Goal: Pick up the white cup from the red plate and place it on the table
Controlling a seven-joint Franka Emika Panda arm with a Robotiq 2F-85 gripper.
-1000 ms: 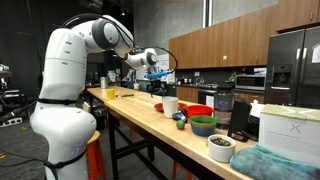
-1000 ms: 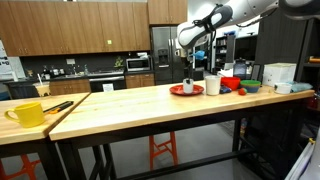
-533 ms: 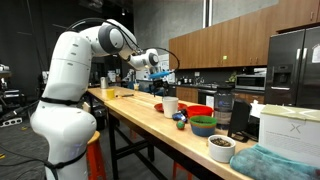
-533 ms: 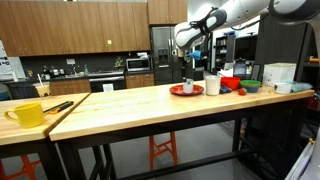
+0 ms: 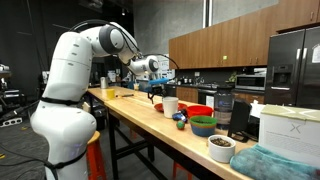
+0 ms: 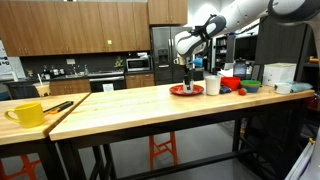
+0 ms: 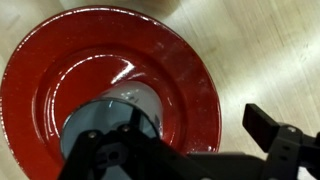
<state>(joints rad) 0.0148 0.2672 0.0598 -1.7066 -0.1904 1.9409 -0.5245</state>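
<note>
My fingers are on both sides of the white cup's rim at its depth, inside and outside the cup's opening. My gripper needs to close on the cup now.
The small white cup stands on the red plate, just below the plate's middle in the wrist view. My gripper is open just above it. One finger hangs over the cup's mouth, the other finger is over the bare table beyond the plate's rim. In an exterior view the gripper points down right above the cup on the plate. In another exterior view the gripper is low over the plate.
A taller white cup stands close beside the plate. Past it are a red bowl, a green-and-blue bowl, a white bowl and a white box. A yellow mug sits at the table's far end.
The gripper has come down from above the plate to just over the small cup. The cup and plate have not moved.
</note>
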